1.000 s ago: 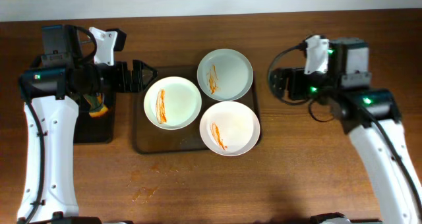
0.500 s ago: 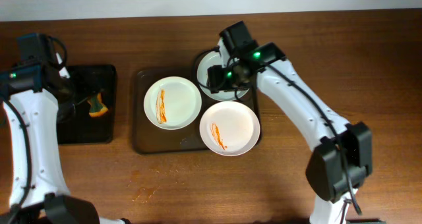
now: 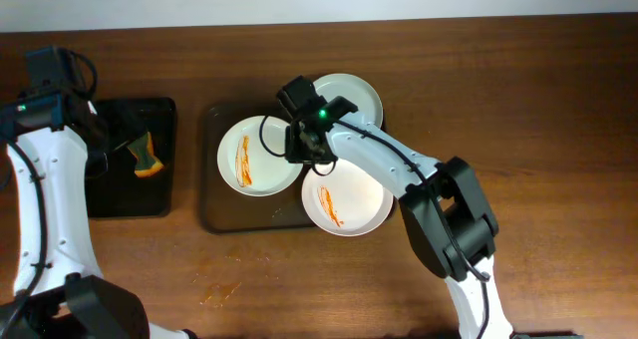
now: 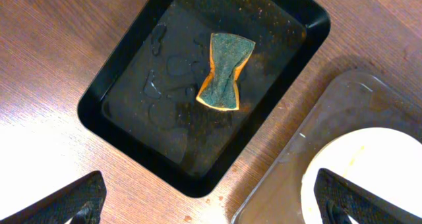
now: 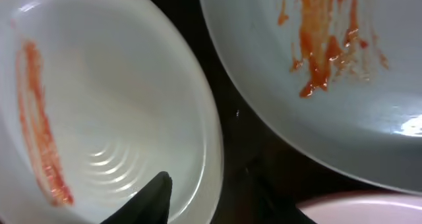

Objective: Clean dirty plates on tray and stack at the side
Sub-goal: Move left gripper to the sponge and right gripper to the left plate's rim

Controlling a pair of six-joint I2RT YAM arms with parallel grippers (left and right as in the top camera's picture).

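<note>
The green-and-orange sponge should wipe the dirty plates with a flared end that stays free, so my left gripper should next grab it across its narrow middle (image 3: 144, 153) (image 4: 225, 73).
Three white plates lie on the dark tray (image 3: 215, 215), each with an orange-red sauce streak: the left plate (image 3: 254, 160), the upper plate (image 3: 349, 100) and the lower plate (image 3: 349, 197). My right gripper (image 3: 304, 143) reaches across to the left plate's right rim. In the right wrist view it (image 5: 211, 184) is open astride that rim, one finger inside the left plate (image 5: 99, 105) and the other over dark tray beside the upper plate (image 5: 343, 85). My left gripper (image 4: 214, 207) is wide open and holds nothing, above the black tray.
A smaller black tray (image 3: 130, 194) at the left holds a green-and-orange sponge (image 3: 147, 158), seen too as the sponge (image 4: 225, 71) in a wet tray (image 4: 132, 112). Orange specks mark the wood (image 3: 219, 291) in front of the large tray.
My right arm swung from the right of the large tray to the left plate's right rim and its jaws narrowed. The left arm drew back over the black tray.
</note>
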